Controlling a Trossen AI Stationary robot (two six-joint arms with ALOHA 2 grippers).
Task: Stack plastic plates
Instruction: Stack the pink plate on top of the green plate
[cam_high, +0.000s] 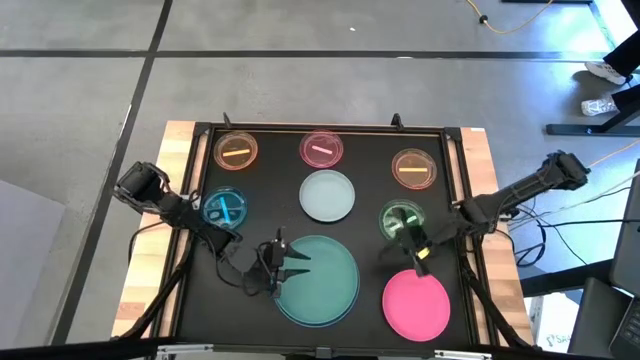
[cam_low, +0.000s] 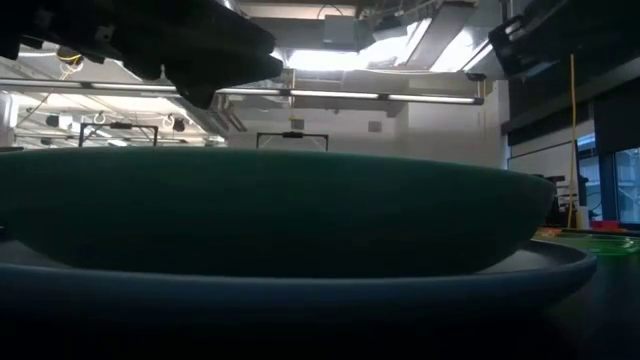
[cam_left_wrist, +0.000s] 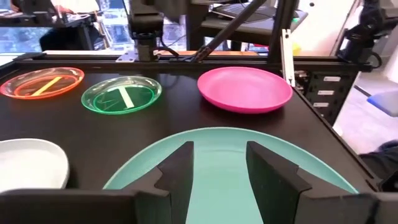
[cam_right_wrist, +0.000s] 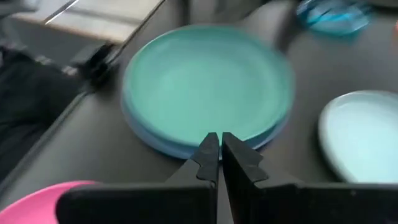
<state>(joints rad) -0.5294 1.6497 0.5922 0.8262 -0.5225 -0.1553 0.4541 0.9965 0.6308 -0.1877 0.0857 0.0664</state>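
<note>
The pink plate needs to go on the teal stack (cam_high: 318, 281) next, so my right gripper needs to grab it by its rim (cam_high: 349, 210).
A large teal plate (cam_high: 325, 285) (cam_left_wrist: 217, 149) (cam_right_wrist: 205, 84) rests inside a light-blue plate (cam_low: 300, 292) (cam_right_wrist: 155, 144) at the table's near middle. My left gripper (cam_high: 297, 262) (cam_left_wrist: 217, 168) is open and hovers over the teal plate's left part, clear of it in the low view. My right gripper (cam_high: 420, 258) (cam_right_wrist: 219, 155) is shut and empty, between the small green plate (cam_high: 402, 220) and the large pink plate (cam_high: 416, 305) (cam_left_wrist: 244, 89). A medium pale plate (cam_high: 327, 195) lies flat at the centre.
Small translucent plates lie flat on the black mat: orange (cam_high: 236, 152), pink (cam_high: 322, 149), amber (cam_high: 413, 168) along the far side, and blue (cam_high: 226, 208) at the left. A raised frame (cam_high: 455, 180) borders the mat. Bare mat shows between the pale plate and the teal stack.
</note>
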